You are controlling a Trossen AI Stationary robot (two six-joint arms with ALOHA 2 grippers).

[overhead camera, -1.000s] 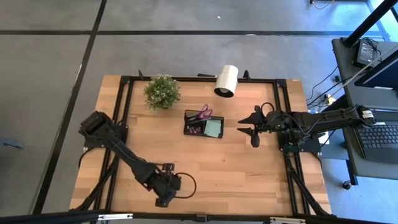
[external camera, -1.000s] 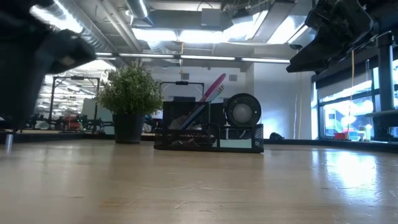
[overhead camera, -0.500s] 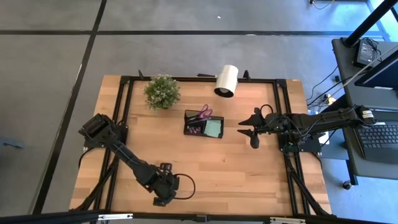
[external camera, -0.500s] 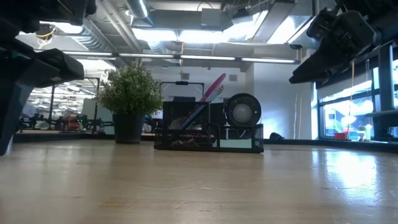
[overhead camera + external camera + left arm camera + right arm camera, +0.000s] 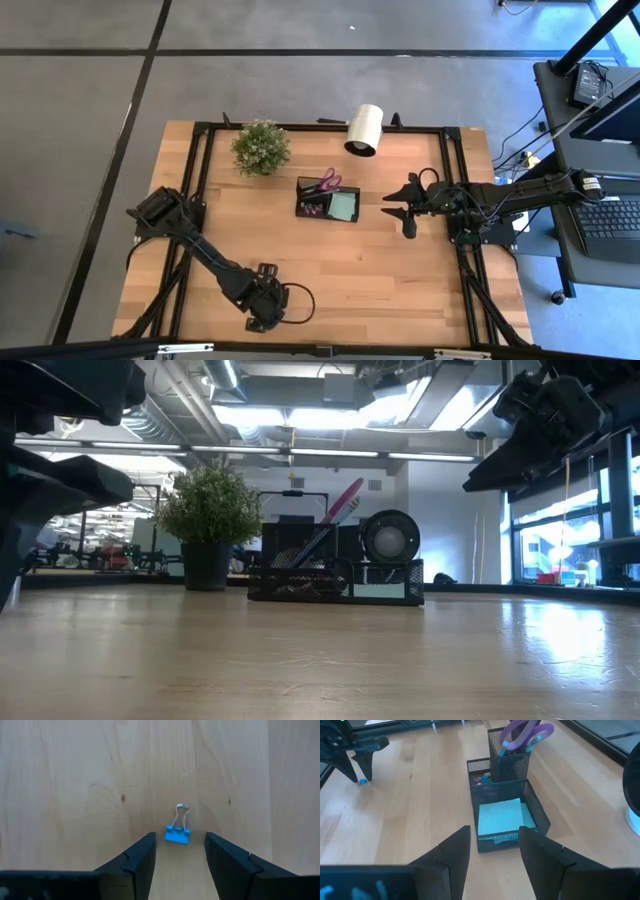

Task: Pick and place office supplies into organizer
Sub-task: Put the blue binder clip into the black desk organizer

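Note:
The fingers of my left gripper are level with the blue clip body, on both sides, so they would catch the clip if they closed now. My left gripper should close on it now.
A small blue binder clip lies flat on the wood near the table's front edge, its wire loops toward the right side. My left gripper points down just above it, open, one finger on each side, touching nothing. In the high view the gripper hides the clip. The black mesh organizer stands mid-table. Purple-handled scissors stand upright in its taller compartment and a light green sticky-note pad lies in its low tray. My right gripper hovers open to the organizer's right.
A potted plant and a white lamp stand at the far edge behind the organizer. A black frame runs around the tabletop. Bare wood lies between the organizer and the table's near edge.
My left gripper has sunk toward the table above the blue clip and tipped to point more steeply down. Its fingers stay open.

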